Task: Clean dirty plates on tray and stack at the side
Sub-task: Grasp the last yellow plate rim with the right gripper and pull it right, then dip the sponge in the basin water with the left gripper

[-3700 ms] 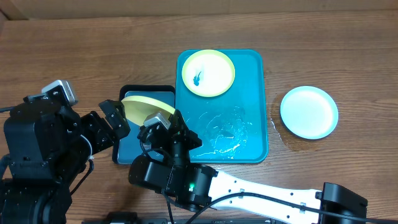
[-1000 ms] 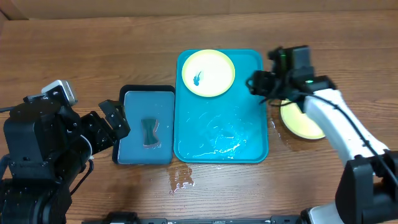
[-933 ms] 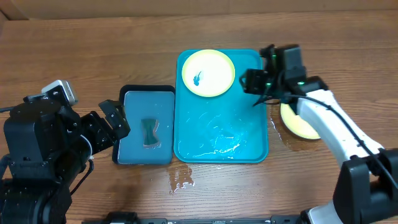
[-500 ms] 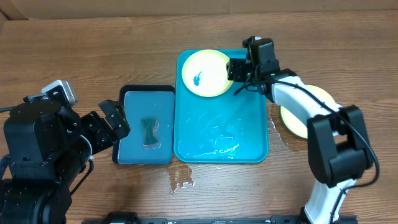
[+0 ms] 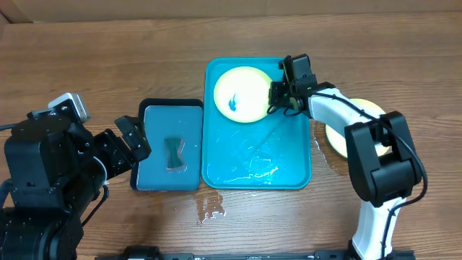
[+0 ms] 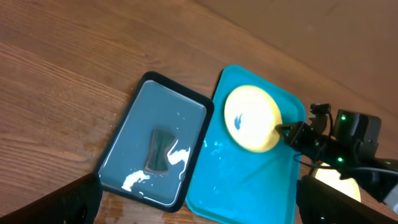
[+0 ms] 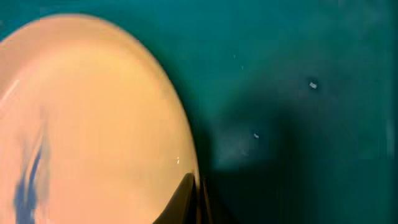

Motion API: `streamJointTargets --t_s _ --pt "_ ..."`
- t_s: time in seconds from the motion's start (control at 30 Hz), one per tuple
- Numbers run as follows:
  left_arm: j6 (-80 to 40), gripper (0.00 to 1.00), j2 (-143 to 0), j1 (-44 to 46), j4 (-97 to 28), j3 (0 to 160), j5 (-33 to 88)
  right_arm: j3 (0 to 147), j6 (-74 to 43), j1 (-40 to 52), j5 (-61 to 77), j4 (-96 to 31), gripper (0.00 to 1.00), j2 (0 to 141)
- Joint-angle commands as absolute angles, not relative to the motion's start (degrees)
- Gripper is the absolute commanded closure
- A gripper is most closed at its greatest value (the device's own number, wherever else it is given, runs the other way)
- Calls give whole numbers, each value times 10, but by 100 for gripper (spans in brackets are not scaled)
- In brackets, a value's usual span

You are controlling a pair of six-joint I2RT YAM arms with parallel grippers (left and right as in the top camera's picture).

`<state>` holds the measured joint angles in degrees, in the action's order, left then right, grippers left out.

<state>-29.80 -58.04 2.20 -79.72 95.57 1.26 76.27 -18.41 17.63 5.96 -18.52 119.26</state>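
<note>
My left gripper will next pinch the dark sponge across its narrow middle, so the sponge's wide end stays free to wipe the plate.
A yellow-green plate (image 5: 242,94) with a blue smear lies at the back of the teal tray (image 5: 256,159). My right gripper (image 5: 278,96) is shut on its right rim. In the right wrist view the two fingers (image 7: 198,193) pinch the edge of the plate (image 7: 93,124). A stack of plates (image 5: 372,110) sits on the table right of the tray, partly hidden by the right arm. My left gripper (image 5: 133,137) is open and empty, left of the small tray. Its fingers spread wide at the bottom corners of the left wrist view (image 6: 199,211).
A black-rimmed blue-grey tray (image 5: 151,173) holds water and a dark sponge (image 5: 173,153), left of the teal tray. Water lies on the teal tray's floor. A small puddle (image 5: 209,209) wets the table in front of the trays.
The plate held over the small tray now lies on the stack at the right. My right gripper has moved left from the stack and closed on the dirty plate's rim, nudging it slightly.
</note>
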Motion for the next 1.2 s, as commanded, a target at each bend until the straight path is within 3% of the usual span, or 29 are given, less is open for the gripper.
streamJointTargets --t_s 0.0,0.37,0.57,0.67,0.97,1.1,1.17 --pt "-287 0 -581 19 -796 963 4 765 -226 164 57 -254 96 1135" --pt "-287 0 -581 19 -796 963 4 765 -226 164 56 -505 96 922" --pt "-287 0 -581 19 -796 963 4 749 -277 182 56 -634 96 900" --pt "-287 0 -581 19 -796 963 4 695 -304 208 56 -601 96 900" --pt "-287 0 -581 19 -796 962 4 515 -486 242 107 -338 96 901" --pt "-307 0 -582 19 -789 962 21 506 -475 242 82 -333 96 901" --pt "-306 0 -586 19 -795 956 35 507 -432 242 89 -333 81 900"
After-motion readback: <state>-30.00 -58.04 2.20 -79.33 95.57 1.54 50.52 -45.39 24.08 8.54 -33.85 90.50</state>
